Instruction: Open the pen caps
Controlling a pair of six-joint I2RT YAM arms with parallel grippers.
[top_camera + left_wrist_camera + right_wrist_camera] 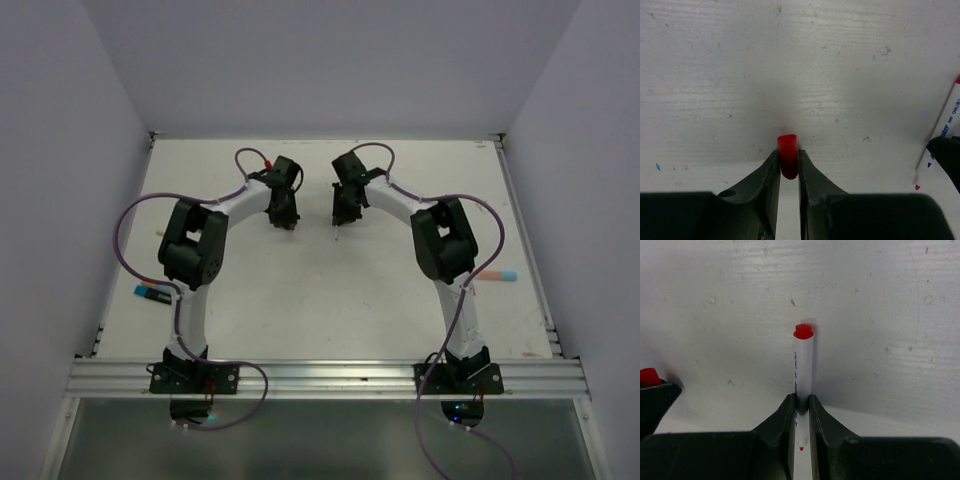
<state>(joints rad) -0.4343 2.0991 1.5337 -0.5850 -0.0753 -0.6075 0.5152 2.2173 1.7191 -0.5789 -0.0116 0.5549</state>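
Note:
The pen body [803,365] lies nearly flat, close above the empty, flat table, so the robot's right gripper needs to open.
In the left wrist view a stubby red pen cap [788,150] sits pinched between the tips of my left gripper [788,154], just above the white table, with both jaws against it. My right gripper [801,399] is shut on a thin white pen body [803,365] whose red end [803,332] points away from the camera. That pen [946,125] shows at the right edge of the left wrist view, its red tip [917,187] bare. From above, the left gripper [288,222] and right gripper [340,222] hang close together over the table's far middle.
Capped pens lie near the left edge [152,292] and another near the right edge [497,274] of the table. White walls close in the left, back and right sides. A metal rail [330,378] runs along the front by the arm bases.

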